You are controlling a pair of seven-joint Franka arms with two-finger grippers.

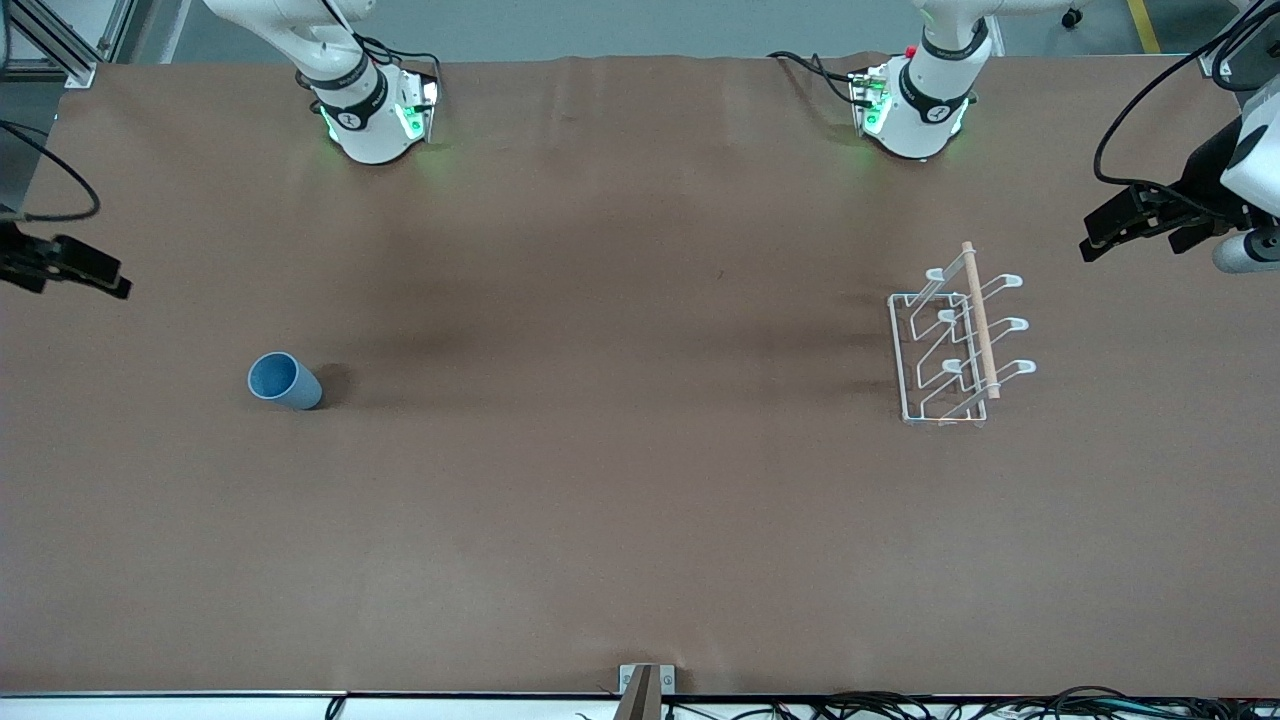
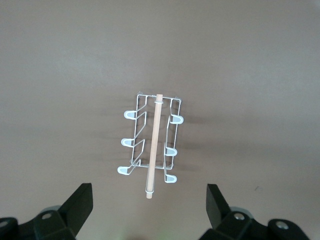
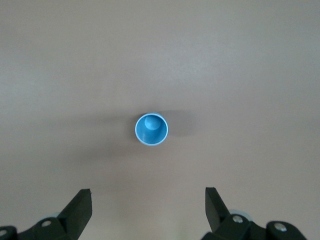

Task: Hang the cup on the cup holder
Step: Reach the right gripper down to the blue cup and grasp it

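Note:
I next need to grip the light-blue cup with my right gripper by its rim [image 1: 275, 354], to hang it on the cup holder [image 1: 950, 345].
The cup [image 1: 285, 381] is a small light-blue tumbler standing mouth-up on the brown table toward the right arm's end. It shows from above in the right wrist view [image 3: 151, 129]. The cup holder [image 1: 950, 345] is a white wire rack with loop-tipped prongs and a wooden rod [image 1: 980, 320] along its top. It stands toward the left arm's end and also shows in the left wrist view [image 2: 152, 142]. My right gripper [image 1: 70, 275] [image 3: 148, 202] hangs open high over the table, well apart from the cup. My left gripper [image 1: 1130, 235] [image 2: 150, 200] hangs open high above the table, apart from the cup holder.
Brown paper covers the table [image 1: 620, 480]. The arms' bases [image 1: 370, 110] [image 1: 915, 100] stand along its edge farthest from the front camera. A small bracket [image 1: 645, 685] and cables sit at the edge nearest that camera.

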